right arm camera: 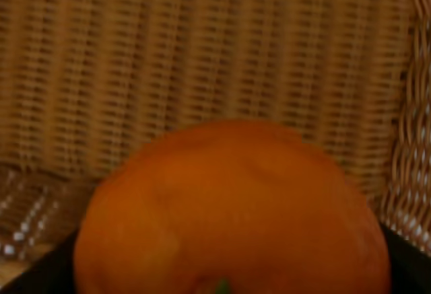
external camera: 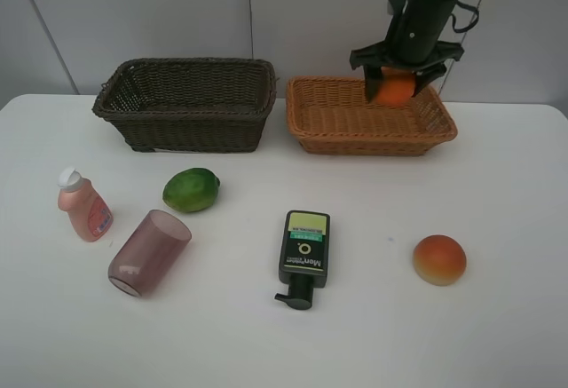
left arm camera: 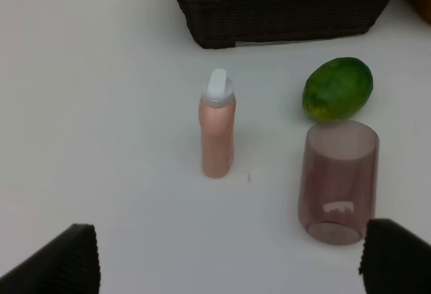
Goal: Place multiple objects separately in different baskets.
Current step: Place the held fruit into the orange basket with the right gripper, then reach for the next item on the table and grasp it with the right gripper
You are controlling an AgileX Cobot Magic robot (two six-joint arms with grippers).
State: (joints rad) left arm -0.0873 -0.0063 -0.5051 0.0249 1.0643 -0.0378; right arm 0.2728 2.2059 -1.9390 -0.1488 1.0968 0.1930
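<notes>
The orange is still above the tan basket's woven bottom and would fall if the right gripper opened now. The right gripper needs to first lower it.
My right gripper [external camera: 397, 87] is shut on the orange [external camera: 395, 91] and holds it over the right half of the light orange-tan basket [external camera: 337, 117]. In the right wrist view the orange [right arm camera: 232, 213] fills the lower middle of the frame, with the basket's weave [right arm camera: 202, 58] above it. The dark brown basket [external camera: 186, 104] stands to its left. On the table lie the green fruit [external camera: 191, 189], the pink bottle [external camera: 84, 206], the purple cup [external camera: 149, 251] on its side, the dark pump bottle [external camera: 303, 253] and the peach-like fruit [external camera: 439, 259]. My left gripper [left arm camera: 229, 260] is open, short of the pink bottle [left arm camera: 217, 126] and cup [left arm camera: 337, 179].
The white table [external camera: 373, 335] ends at a grey wall behind the baskets. The left wrist view also shows the green fruit [left arm camera: 338, 88] and the dark basket's front wall [left arm camera: 283, 11]. The left arm is out of the exterior view.
</notes>
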